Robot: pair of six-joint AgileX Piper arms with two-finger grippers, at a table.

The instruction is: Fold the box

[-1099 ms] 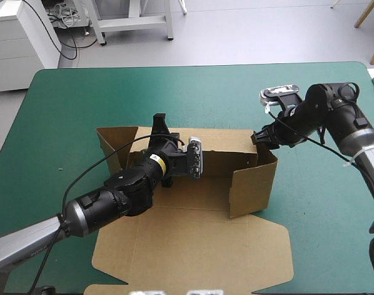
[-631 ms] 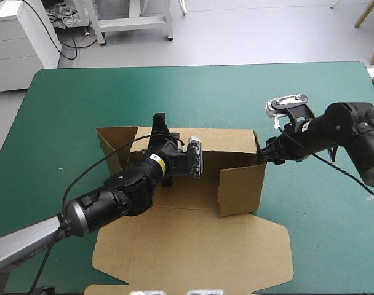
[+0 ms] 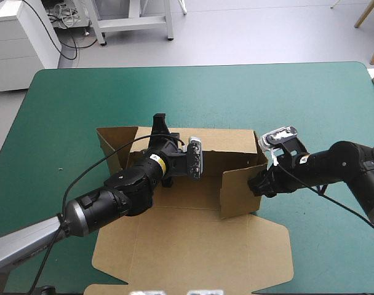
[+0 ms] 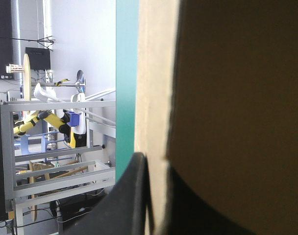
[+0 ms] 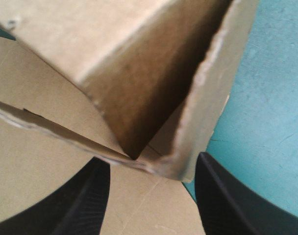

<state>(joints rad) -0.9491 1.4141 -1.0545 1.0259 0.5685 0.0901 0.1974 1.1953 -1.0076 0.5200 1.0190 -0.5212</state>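
My right gripper will next grab the box's side flap by its top edge [image 5: 181, 159], so that it can fold the side of the box into shape.
The brown box [image 3: 193, 252] lies mid-table with its lid flat toward the near edge. Its back wall [image 3: 227, 144] and right wall [image 3: 239, 192] are raised. My left gripper [image 3: 160, 127] reaches over the box floor and is shut on the back wall's top edge. In the left wrist view the board [image 4: 227, 98] fills the gap of the left gripper [image 4: 159, 205]. My right gripper [image 3: 256, 183] is at the right wall's outer side. It is open in the right wrist view [image 5: 151, 196], with the box corner [image 5: 114, 58] just ahead between the fingers [image 5: 90, 200].
A short side flap [image 3: 107, 146] stands up at the box's left end. The teal-green cover [image 3: 322, 110] shows around the box on the far and right sides. The flat lid reaches close to the table's near edge.
My right gripper has moved from the far right corner's top along the right wall, nearer the front. The right wall's flap has swung inward. The left arm has not moved.
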